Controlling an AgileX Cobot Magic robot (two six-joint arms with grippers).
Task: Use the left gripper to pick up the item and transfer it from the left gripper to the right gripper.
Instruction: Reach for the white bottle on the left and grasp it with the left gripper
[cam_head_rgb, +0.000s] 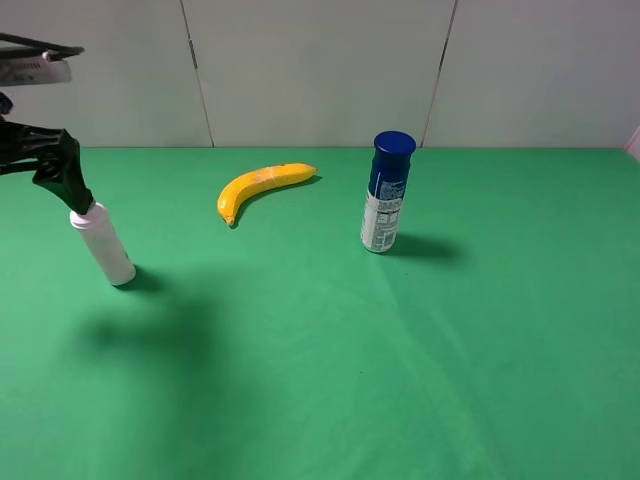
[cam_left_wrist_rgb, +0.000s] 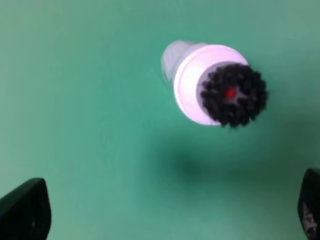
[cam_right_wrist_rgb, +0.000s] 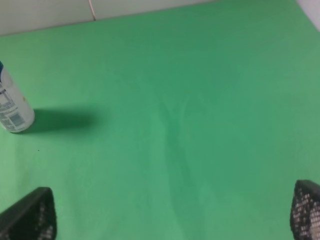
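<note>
The white bottle's base (cam_head_rgb: 121, 274) should stay free for my right gripper to grab, so my left gripper should next hold the bottle by its capped top end (cam_head_rgb: 90, 217).
The item, a small white bottle (cam_head_rgb: 105, 245), stands on the green cloth at the far left, its top leaning left in the exterior view. There my left gripper (cam_head_rgb: 60, 165) hangs just above it, and one black finger covers the cap. In the left wrist view I look down on the item (cam_left_wrist_rgb: 192, 85) and its black cap (cam_left_wrist_rgb: 234, 94). My left gripper (cam_left_wrist_rgb: 167, 212) is open, its fingertips (cam_left_wrist_rgb: 25, 210) wide apart and clear of the bottle. My right gripper (cam_right_wrist_rgb: 172, 215) is open over bare cloth and holds nothing; it is outside the exterior view.
A yellow banana (cam_head_rgb: 265, 185) lies at the back, left of centre. A blue-capped spray can (cam_head_rgb: 388, 192) stands upright right of centre, its base also showing as the can (cam_right_wrist_rgb: 12, 112) in the right wrist view. A white wall (cam_head_rgb: 320, 70) closes the back.
</note>
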